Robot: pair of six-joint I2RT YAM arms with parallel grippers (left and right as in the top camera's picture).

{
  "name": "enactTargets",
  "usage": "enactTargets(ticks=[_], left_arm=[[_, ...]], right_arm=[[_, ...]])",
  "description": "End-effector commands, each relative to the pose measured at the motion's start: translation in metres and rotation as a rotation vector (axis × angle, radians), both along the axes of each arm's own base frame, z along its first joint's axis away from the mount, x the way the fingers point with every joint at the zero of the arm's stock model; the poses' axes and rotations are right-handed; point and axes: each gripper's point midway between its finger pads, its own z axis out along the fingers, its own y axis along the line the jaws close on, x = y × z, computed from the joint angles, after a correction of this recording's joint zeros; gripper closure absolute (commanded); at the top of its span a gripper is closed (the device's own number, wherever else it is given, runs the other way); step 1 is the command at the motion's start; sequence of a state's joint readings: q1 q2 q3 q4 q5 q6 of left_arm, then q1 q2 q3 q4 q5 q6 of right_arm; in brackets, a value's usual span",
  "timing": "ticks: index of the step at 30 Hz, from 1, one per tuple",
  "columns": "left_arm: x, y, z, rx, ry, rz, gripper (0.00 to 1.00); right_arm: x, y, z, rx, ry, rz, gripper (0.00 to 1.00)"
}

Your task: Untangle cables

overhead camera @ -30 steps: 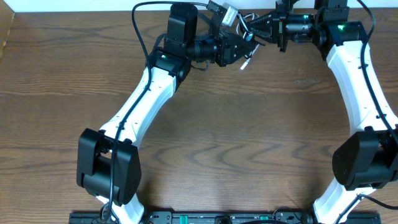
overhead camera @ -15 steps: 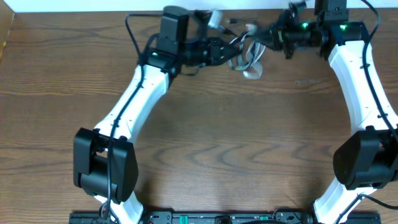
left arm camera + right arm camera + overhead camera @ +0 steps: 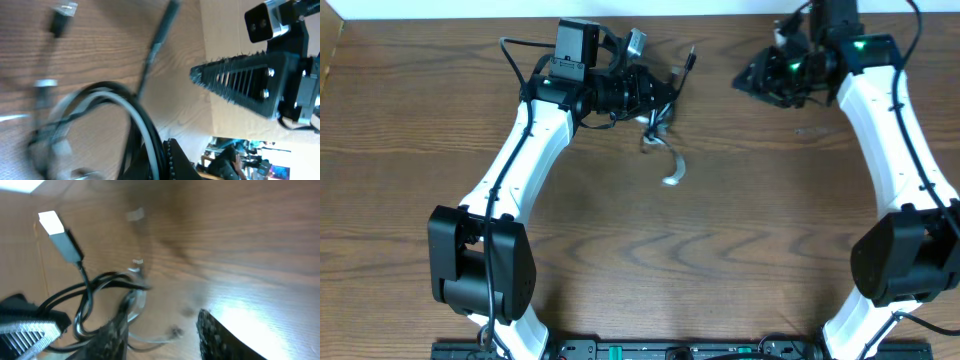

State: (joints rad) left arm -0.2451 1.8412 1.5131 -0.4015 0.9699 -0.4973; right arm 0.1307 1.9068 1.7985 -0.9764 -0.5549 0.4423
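Observation:
The right gripper grabs the tangled bundle by the loops facing it next, and this will let my left gripper release the bundle and back away.
The black cable point(image 3: 682, 68) and the white cable point(image 3: 671, 168) hang together as a tangled bundle from my left gripper point(image 3: 656, 96), which is shut on both. In the left wrist view the white cable point(image 3: 131, 107) and black cable point(image 3: 145, 125) loop side by side into the closed left gripper point(image 3: 162, 152). One white end trails onto the wood. My right gripper point(image 3: 748, 82) stands open to the right of the bundle, apart from it. In the right wrist view the right gripper point(image 3: 160, 332) has nothing between its fingers, and the black cable point(image 3: 82, 292) lies beyond, with a pale plug point(image 3: 56, 227).
The wooden table point(image 3: 720, 230) ends at a pale wall along the far edge, close behind both grippers. Thick black arm wires point(image 3: 515, 48) arch over the left wrist. The right gripper's ridged finger point(image 3: 240, 85) fills the upper right of the left wrist view.
My right gripper has let go of the bundle, opened and drawn back to the right. The left gripper has carried the cables left, and a white end now lies lower on the table.

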Motion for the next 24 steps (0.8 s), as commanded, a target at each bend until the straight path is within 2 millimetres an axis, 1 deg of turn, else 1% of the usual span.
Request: enactTargets(ticks=[1, 3, 6, 8, 11, 17, 21, 24], left_arm=[[-0.003, -0.004, 0.011, -0.060, 0.075, 0.015, 0.93], [0.000, -0.009, 0.022, -0.113, 0.086, 0.019, 0.93], [0.004, -0.017, 0.049, -0.211, 0.029, -0.026, 0.93], [0.008, -0.020, 0.066, -0.267, 0.017, -0.028, 0.92], [0.009, -0.021, 0.071, -0.285, 0.013, -0.029, 0.93], [0.008, -0.021, 0.072, -0.290, 0.023, -0.036, 0.93], [0.007, -0.022, 0.073, -0.296, 0.033, -0.037, 0.93], [0.003, -0.025, 0.083, -0.324, -0.011, -0.084, 0.93]], right_arm=[[-0.011, 0.031, 0.014, 0.073, -0.039, 0.120, 0.52], [-0.014, 0.044, 0.020, 0.124, -0.037, 0.141, 0.51], [-0.014, 0.058, 0.029, 0.187, -0.035, 0.150, 0.51], [-0.011, 0.067, 0.038, 0.241, -0.034, 0.137, 0.51], [-0.004, 0.072, 0.047, 0.291, -0.028, 0.093, 0.52], [0.008, 0.082, 0.061, 0.345, -0.052, 0.053, 0.52], [0.008, 0.086, 0.061, 0.355, -0.045, 0.049, 0.52], [0.006, 0.096, 0.054, 0.356, -0.025, 0.062, 0.53]])
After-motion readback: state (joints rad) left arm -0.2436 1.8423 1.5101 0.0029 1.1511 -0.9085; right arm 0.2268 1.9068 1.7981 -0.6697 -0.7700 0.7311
